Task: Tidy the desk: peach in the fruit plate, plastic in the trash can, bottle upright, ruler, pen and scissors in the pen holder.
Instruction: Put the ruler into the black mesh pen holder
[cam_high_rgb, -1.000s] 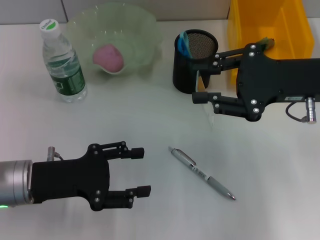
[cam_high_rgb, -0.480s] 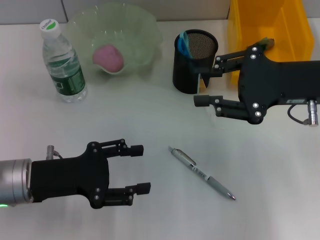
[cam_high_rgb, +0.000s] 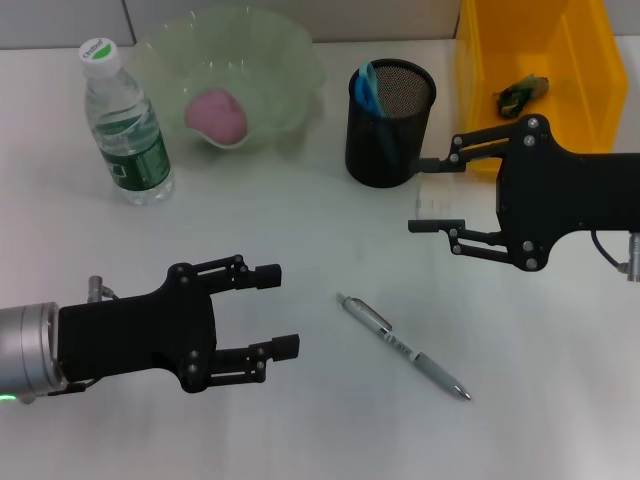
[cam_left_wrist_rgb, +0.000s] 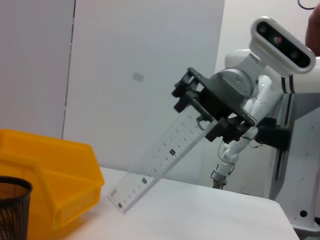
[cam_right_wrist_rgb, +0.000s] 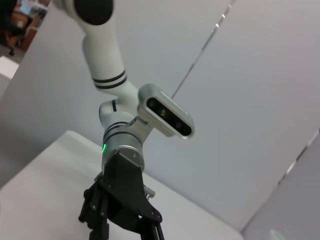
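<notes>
My right gripper needs to bring the ruler over the pen holder before letting go, because it hangs outside the pen holder's rim (cam_high_rgb: 392, 75), to the right in the head view.
My right gripper (cam_high_rgb: 420, 197) is shut on the clear ruler (cam_high_rgb: 434, 203), just right of and nearer than the black mesh pen holder (cam_high_rgb: 390, 125). In the left wrist view the ruler (cam_left_wrist_rgb: 155, 165) hangs tilted from that gripper (cam_left_wrist_rgb: 199, 107). Blue scissors (cam_high_rgb: 368, 88) stand in the holder. The silver pen (cam_high_rgb: 405, 347) lies on the table. To its left my left gripper (cam_high_rgb: 282, 308) is open and holds nothing. The pink peach (cam_high_rgb: 218, 113) rests in the green fruit plate (cam_high_rgb: 290, 60). The bottle (cam_high_rgb: 128, 125) stands upright. A plastic wrapper (cam_high_rgb: 522, 92) lies in the yellow trash can (cam_high_rgb: 480, 60).
The bottle, plate, pen holder and trash can line the back of the white table (cam_high_rgb: 300, 230). In the right wrist view the left arm's gripper (cam_right_wrist_rgb: 120, 220) shows below the left wrist camera (cam_right_wrist_rgb: 167, 117).
My right gripper has moved right and toward the near side, away from the pen holder, with the ruler in it. The left gripper shifted slightly left.
</notes>
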